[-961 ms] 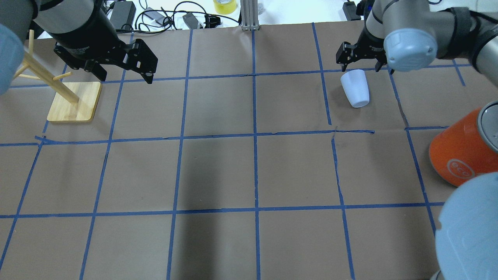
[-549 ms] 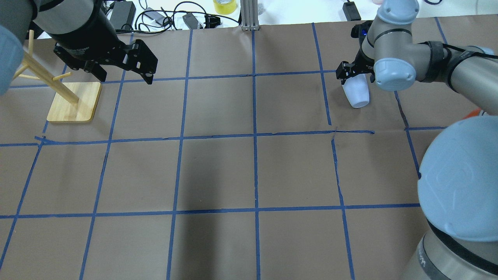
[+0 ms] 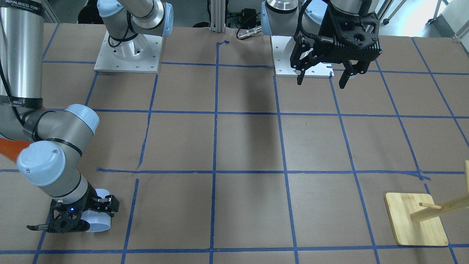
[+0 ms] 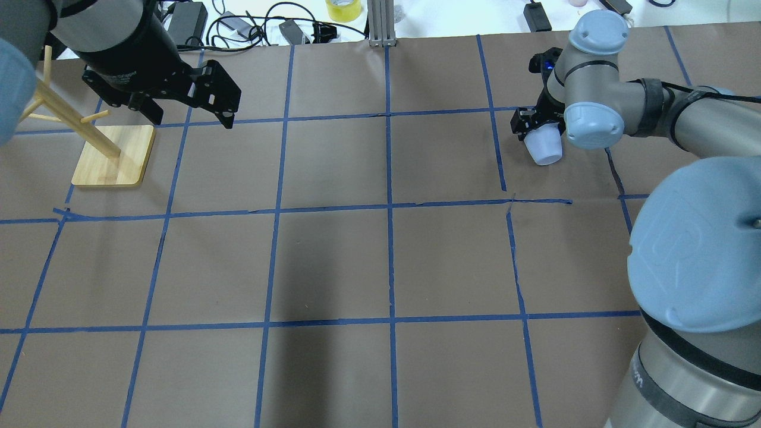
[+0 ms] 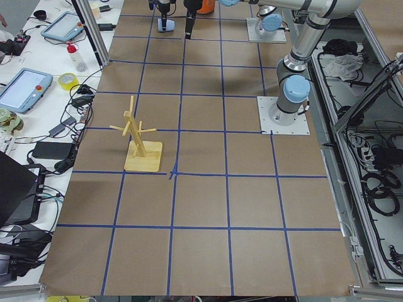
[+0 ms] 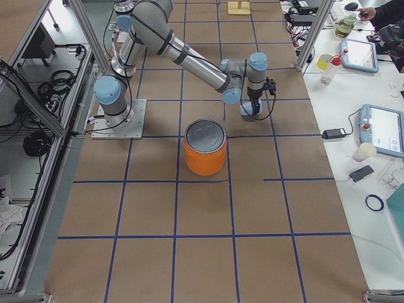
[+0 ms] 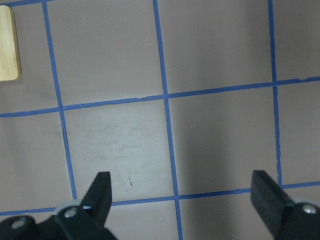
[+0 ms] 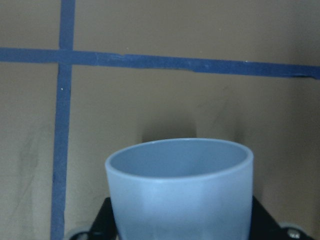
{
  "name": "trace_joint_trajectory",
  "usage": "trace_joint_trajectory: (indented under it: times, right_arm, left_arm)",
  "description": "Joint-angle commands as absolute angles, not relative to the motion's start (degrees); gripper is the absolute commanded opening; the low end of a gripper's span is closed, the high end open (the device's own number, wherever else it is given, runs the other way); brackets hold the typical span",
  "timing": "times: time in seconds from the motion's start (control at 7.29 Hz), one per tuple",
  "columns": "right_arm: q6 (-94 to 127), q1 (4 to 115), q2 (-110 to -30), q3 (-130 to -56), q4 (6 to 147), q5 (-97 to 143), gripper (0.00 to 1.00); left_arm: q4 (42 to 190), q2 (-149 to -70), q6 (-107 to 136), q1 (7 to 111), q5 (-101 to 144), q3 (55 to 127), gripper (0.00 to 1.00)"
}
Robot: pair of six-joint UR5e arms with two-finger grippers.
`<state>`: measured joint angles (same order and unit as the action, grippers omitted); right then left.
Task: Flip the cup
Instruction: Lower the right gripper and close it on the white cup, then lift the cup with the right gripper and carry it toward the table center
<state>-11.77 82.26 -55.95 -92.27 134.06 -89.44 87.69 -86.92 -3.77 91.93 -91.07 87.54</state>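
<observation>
My right gripper holds the cup by its sides and will next carry it toward the table center, and the cup's round opening (image 8: 181,158) stays free.
The cup (image 4: 548,152) lies on its side at the table's far right, mouth toward the operators' side. It also shows in the front view (image 3: 99,224) and the right wrist view (image 8: 180,190), where its bluish inside is visible. My right gripper (image 3: 72,216) is down over the cup and closed on it, with one black finger (image 8: 102,222) on each side of its body, against the walls. In the overhead view (image 4: 538,128) my wrist hides one finger. My left gripper (image 4: 190,119) is open and empty above the far left of the table.
A large orange can (image 6: 205,158) with a silver top stands just on the robot's side of the cup; my right arm hides it in the overhead view. A wooden peg stand (image 4: 113,157) stands at the far left, beside my left gripper. Cables lie past the far edge.
My right gripper has come down from just beyond the cup to straddle it, and the arm has swung in over the orange can. The cup and my left arm have not moved.
</observation>
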Motion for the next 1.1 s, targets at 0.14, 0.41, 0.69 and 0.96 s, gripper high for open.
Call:
trace_joint_trajectory:
  times: [0.14,0.41,0.69,0.96]
  right_arm:
    - [-16.5,83.05,-60.18,-92.02,132.37,-82.65,0.75]
    - [-26.39,92.05,-62.83,-91.85,130.34,-81.03,0.75]
    - [-37.9,100.42,-63.19,-92.02,131.56,-81.56,0.75]
    - [-54.31,106.59,-62.06,-92.19,137.78,-80.43,0.76]
  left_arm:
    - [87.63,-86.92,-3.69,91.93,-91.06,87.54,1.0]
    - [87.63,-86.92,-3.78,91.93,-91.05,87.54,1.0]
    - [87.63,-86.92,-3.78,91.93,-91.05,87.54,1.0]
    - [87.63,-86.92,-3.78,91.85,-91.05,87.45,1.0]
